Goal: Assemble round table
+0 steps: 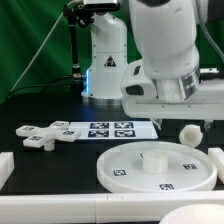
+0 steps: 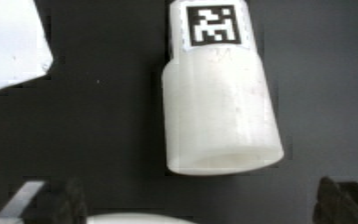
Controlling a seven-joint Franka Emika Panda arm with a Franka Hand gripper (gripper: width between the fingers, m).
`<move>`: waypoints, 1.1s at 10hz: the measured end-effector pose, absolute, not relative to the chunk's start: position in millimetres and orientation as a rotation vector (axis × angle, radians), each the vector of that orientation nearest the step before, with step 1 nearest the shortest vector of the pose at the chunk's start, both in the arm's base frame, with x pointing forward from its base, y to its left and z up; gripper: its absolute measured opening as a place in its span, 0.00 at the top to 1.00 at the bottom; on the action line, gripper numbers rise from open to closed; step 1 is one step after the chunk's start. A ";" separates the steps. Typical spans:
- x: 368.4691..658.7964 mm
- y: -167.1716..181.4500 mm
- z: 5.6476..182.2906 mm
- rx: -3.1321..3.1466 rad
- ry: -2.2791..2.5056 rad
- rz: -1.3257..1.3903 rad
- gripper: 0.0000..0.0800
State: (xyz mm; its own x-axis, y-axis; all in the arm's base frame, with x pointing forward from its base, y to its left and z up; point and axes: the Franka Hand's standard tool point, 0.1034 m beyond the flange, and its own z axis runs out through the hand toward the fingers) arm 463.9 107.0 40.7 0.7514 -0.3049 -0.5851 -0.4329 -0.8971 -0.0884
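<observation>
The leg's tagged end should stay free to join the round disc (image 1: 155, 165), so my gripper should next grab the leg by its plain end.
The short thick cylinder leg (image 2: 220, 110) lies on its side on the black table, its tag (image 2: 215, 22) on one end. My gripper (image 2: 194, 205) is open and empty above it, with the dark fingers (image 2: 43, 200) spread wider than the leg and clear of it. In the exterior view the leg (image 1: 190, 130) lies at the right, under the arm's hand (image 1: 165, 95). The large rimmed round disc (image 1: 155, 165) lies flat at the front. The cross-shaped foot piece (image 1: 45, 135) lies at the exterior view's left.
The marker board (image 1: 105, 128) lies between the foot piece and the leg. The robot base (image 1: 105, 60) stands behind it. White blocks sit at the right edge (image 1: 215, 155) and the left edge (image 1: 5, 165). A white bar (image 1: 100, 208) runs along the front.
</observation>
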 end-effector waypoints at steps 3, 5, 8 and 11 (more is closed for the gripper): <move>459.5 120.4 39.0 -2.583 0.542 1.161 0.19; 458.5 123.3 35.2 -2.487 0.517 1.300 0.19; 452.8 128.1 23.3 -2.498 0.517 1.301 0.19; 446.4 130.5 15.1 -2.502 0.519 1.308 0.19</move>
